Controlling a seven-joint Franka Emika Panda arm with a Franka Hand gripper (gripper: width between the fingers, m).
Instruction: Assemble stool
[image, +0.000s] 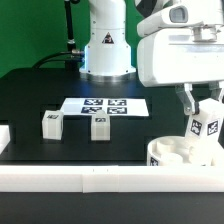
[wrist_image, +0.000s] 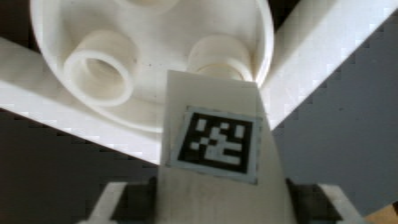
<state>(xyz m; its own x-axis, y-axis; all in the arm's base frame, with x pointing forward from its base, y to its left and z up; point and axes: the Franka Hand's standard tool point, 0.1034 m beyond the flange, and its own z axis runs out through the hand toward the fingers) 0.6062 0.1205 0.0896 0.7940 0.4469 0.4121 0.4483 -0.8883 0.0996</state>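
Note:
The leg's lower end sits over the round seat's socket (image: 192, 149) (wrist_image: 221, 58) and the leg would rest in it, so it is time to let go.
My gripper (image: 201, 108) is shut on a white stool leg (image: 205, 126) with a black-and-white tag, near the exterior view's right edge. The leg hangs tilted just above the round white seat disc (image: 180, 153), which lies by the front right corner. In the wrist view the leg (wrist_image: 214, 110) runs out from between my fingers (wrist_image: 121, 200) toward a hole in the seat (wrist_image: 107, 40). I cannot tell whether its tip touches the seat. Two more legs (image: 52, 122) (image: 99, 125) lie on the black table at the exterior view's left.
The marker board (image: 105, 105) lies flat in the middle of the table, behind the two loose legs. A long white border bar (image: 60, 180) runs along the front edge, right beside the seat. The robot's base (image: 105, 50) stands at the back.

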